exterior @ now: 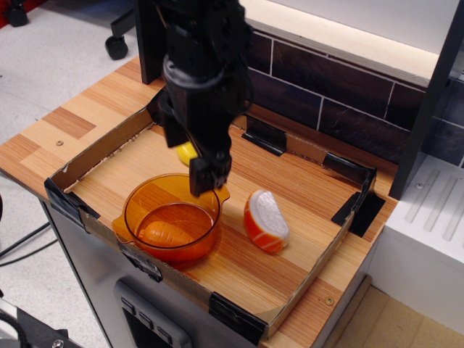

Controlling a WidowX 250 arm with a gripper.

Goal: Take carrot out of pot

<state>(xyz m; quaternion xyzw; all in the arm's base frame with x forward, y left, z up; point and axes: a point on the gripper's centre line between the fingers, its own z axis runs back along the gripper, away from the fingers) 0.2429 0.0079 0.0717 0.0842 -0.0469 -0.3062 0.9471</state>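
My gripper is to grab the orange carrot by its thick body [167, 233] next, so that it can take the carrot out of the pot.
The carrot [167, 233] is small and solid orange and lies on the bottom of the pot [138, 201]. The pot is round, translucent orange, and stands at the front left of the wooden tray. My black gripper [188, 159] hangs over the pot's back rim, above and behind the carrot. Its jaws stand apart with nothing between them. One fingertip [204, 181] reaches down just over the pot's back edge.
A yellow toy banana [185, 152] lies behind the pot, mostly hidden by the gripper. An orange-and-white wedge slice [266, 220] lies right of the pot. Low cardboard walls [94, 156] ring the tray. A dark tiled wall [326, 94] stands behind, a white unit [428, 217] to the right.
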